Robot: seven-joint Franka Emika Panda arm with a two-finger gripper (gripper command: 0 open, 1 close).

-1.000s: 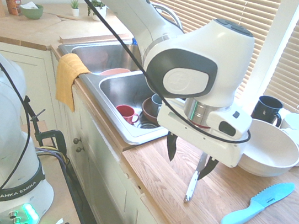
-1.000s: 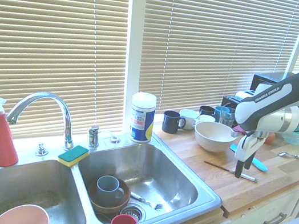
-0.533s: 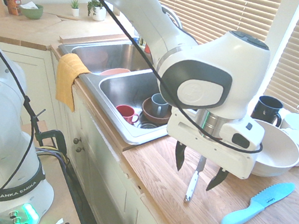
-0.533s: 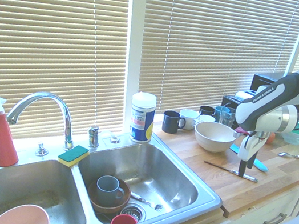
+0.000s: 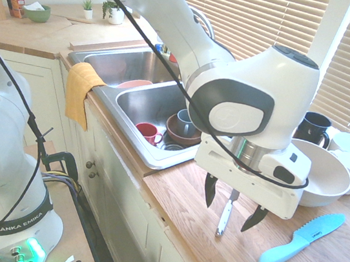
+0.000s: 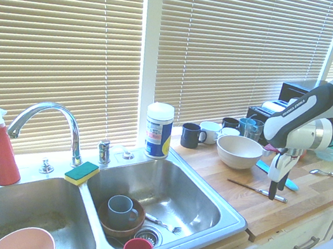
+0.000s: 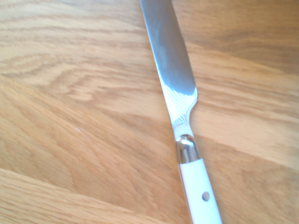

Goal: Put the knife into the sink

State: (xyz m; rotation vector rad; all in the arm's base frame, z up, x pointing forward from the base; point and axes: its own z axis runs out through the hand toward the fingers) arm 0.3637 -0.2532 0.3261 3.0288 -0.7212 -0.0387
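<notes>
The gripper should grab the knife by its white handle [image 6: 279, 198] next, because the knife's silver blade [image 6: 245, 185] lies bare on the wood.
The knife [image 5: 223, 221], silver blade and white handle, lies flat on the wooden counter [image 5: 210, 253] to the right of the sink [image 5: 158, 158]. My gripper [image 5: 230, 212] hangs open just above it, one dark finger on each side of the knife, touching nothing. From the other side, the gripper [image 6: 276, 186] stands over the knife [image 6: 252, 188] near its handle end, well right of the sink [image 6: 225, 228]. Up close in the wrist view, the knife [image 7: 175, 84] shows its blade meeting the white handle on bare wood.
A light blue plastic knife [image 5: 299, 241] lies to the right, and a white bowl [image 5: 325, 175] stands behind the gripper. The near basin holds a brown bowl with a mug [image 6: 120, 210] and a red cup [image 5: 147, 132]. A yellow cloth [image 5: 80, 88] hangs over the sink's front rim.
The gripper has moved along the counter away from the sink and come down until its fingers straddle the knife. It stays open. The knife has not moved.
</notes>
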